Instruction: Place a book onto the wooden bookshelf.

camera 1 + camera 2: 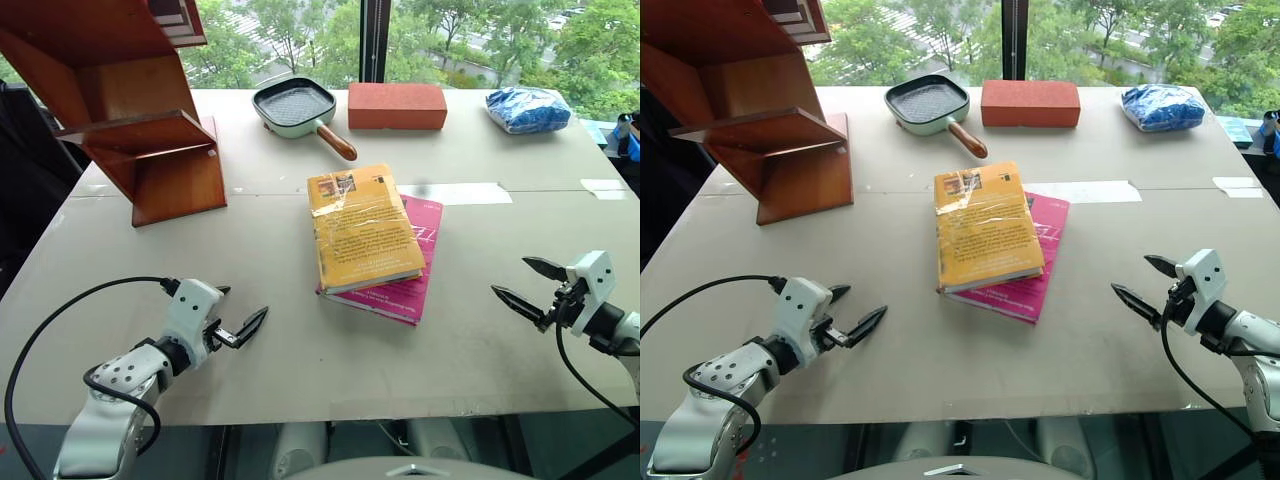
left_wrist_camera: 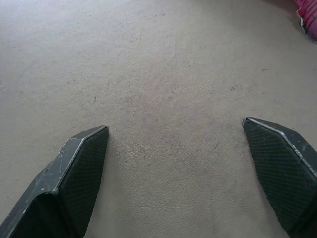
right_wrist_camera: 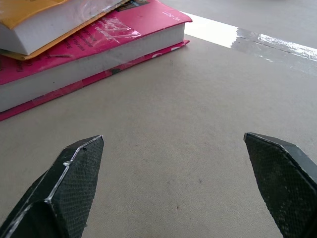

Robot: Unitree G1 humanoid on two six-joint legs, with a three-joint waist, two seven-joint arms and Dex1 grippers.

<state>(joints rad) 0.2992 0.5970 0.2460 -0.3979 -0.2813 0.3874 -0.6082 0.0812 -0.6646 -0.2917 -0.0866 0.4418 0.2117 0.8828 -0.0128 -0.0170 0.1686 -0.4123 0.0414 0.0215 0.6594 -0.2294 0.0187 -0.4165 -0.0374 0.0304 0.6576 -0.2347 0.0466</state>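
The cover of the yellow-orange book is wider than my open fingers. My left gripper needs to grab the book across its narrow spine (image 1: 317, 240) next.
The thick yellow-orange book (image 1: 362, 230) lies in the middle of the table on top of a thinner magenta-pink book (image 1: 405, 272). The wooden bookshelf (image 1: 125, 100) stands at the far left of the table, its zigzag panels and flat shelves bare. My left gripper (image 1: 240, 315) hovers open over the table near the front left, well to the left of the books. My right gripper (image 1: 520, 285) is open near the front right, to the right of the books. In the right wrist view both books (image 3: 59, 29) lie ahead of the open fingers (image 3: 69, 178).
A small square pan (image 1: 298, 108) with a wooden handle, a red brick-like block (image 1: 397, 105) and a blue bag (image 1: 527, 108) sit along the far edge. Strips of tape (image 1: 455, 193) run across the grey tabletop (image 1: 250, 250). Windows with trees lie beyond.
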